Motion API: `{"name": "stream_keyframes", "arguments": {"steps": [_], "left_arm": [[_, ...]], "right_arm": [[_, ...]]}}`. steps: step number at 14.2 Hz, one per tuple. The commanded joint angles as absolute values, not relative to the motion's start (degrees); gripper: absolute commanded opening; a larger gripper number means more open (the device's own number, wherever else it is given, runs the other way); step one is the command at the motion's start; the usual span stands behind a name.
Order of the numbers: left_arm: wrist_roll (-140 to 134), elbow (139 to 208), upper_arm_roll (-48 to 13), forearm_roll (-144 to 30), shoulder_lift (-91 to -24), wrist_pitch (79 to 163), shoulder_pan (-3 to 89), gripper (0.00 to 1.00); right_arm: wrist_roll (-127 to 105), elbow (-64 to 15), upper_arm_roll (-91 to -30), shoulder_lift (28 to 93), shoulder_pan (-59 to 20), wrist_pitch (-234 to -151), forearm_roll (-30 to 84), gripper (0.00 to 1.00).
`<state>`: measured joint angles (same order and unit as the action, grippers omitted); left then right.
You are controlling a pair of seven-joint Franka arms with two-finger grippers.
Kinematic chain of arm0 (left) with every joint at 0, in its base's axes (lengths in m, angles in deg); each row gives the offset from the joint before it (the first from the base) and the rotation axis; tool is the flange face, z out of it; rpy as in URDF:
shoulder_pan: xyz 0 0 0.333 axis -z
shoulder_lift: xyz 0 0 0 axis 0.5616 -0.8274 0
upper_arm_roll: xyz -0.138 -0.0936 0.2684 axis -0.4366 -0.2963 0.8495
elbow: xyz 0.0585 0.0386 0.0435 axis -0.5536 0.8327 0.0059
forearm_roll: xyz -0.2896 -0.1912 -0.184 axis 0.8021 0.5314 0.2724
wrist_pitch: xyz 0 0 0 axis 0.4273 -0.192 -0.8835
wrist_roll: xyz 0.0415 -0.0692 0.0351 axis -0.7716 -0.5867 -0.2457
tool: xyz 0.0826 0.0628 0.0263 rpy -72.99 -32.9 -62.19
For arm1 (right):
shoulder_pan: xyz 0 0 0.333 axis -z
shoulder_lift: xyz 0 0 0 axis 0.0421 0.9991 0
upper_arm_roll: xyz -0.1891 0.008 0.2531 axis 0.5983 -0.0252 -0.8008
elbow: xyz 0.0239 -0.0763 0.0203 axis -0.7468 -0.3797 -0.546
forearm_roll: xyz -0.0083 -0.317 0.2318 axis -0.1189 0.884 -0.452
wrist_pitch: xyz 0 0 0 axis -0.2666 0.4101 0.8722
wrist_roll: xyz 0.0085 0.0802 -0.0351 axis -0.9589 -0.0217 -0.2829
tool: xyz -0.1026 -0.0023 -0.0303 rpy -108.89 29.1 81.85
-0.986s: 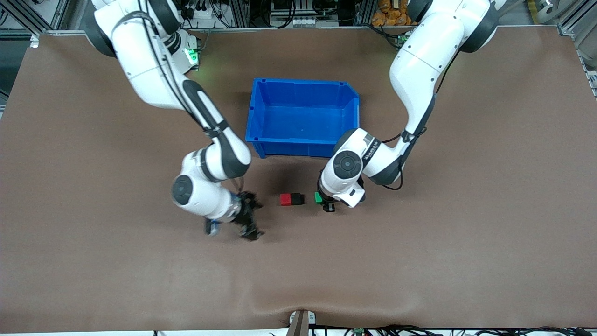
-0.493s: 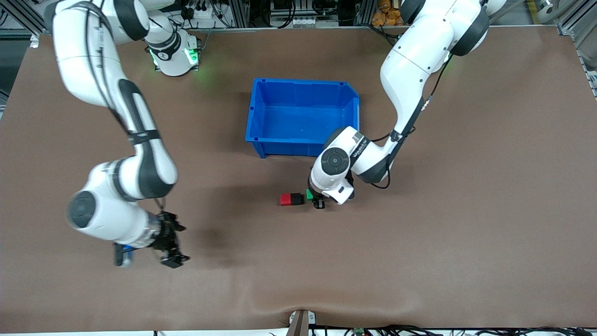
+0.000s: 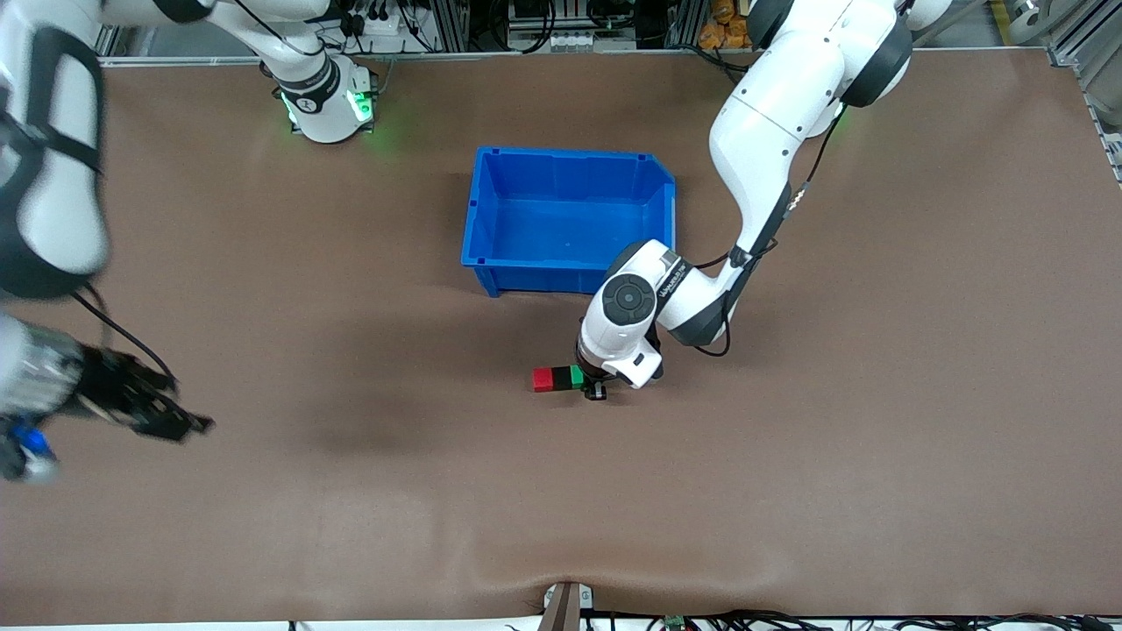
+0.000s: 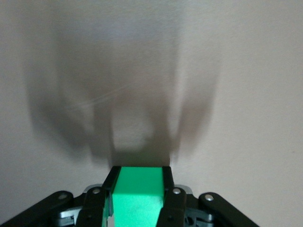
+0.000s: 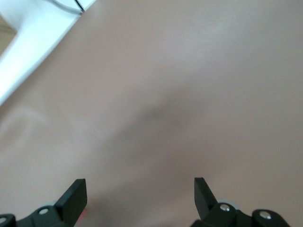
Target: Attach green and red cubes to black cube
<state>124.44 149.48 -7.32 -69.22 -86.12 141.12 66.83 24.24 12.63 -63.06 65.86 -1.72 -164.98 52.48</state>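
The green cube (image 3: 576, 376) sits low beside the black cube and in line with it, so my left gripper needs to let go of the green cube now.
The red cube (image 3: 543, 379), the black cube (image 3: 561, 379) and the green cube (image 3: 576, 376) stand in one row on the brown table, nearer the front camera than the blue bin. The black cube is in the middle and the green cube touches it. My left gripper (image 3: 587, 386) is low over the table and shut on the green cube; in the left wrist view the green cube (image 4: 138, 194) fills the gap between the fingers of the left gripper (image 4: 138, 171). My right gripper (image 3: 162, 419) is open and empty over bare table at the right arm's end; it shows in the right wrist view (image 5: 139, 191).
An empty blue bin (image 3: 570, 156) stands in the middle of the table, just farther from the front camera than the cubes. The left arm's wrist (image 3: 653, 294) hangs over the bin's near corner. Bare brown table lies all around.
My left gripper has carried the green cube across the gap until it touches the black cube. My right arm has swung far away from the cubes toward its own end of the table.
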Motion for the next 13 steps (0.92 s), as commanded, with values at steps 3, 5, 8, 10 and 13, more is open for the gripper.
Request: {"name": "stream_keyframes", "arguments": {"steps": [3,5,8,10,13], "left_arm": [[118.4,147.9,-5.2,-69.1,-87.5,142.2,69.4,1.0],[116.5,148.0,-4.9,-70.1,-86.6,142.0,69.8,1.0],[115.9,148.5,-4.9,-79.9,-81.0,135.4,69.5,1.0],[111.4,149.1,-6.0,-82.0,-77.0,130.8,67.9,1.0],[97.7,153.5,-9.1,-81.9,-70.6,128.3,62.9,1.0]], "right_arm": [[9.9,9.3,-61.1,51.7,-2.4,-153.6,56.2,1.0],[3.1,4.0,-61.2,45.3,-1.8,-150.3,56.9,1.0],[0.8,-10.0,-61.4,35.2,-1.7,-155.1,61.4,1.0],[0.4,-21.8,-62.7,28.7,-1.6,-163.7,62.5,1.0],[0.2,-24.7,-62.8,27.0,-1.6,-166.2,62.6,1.0]]}}
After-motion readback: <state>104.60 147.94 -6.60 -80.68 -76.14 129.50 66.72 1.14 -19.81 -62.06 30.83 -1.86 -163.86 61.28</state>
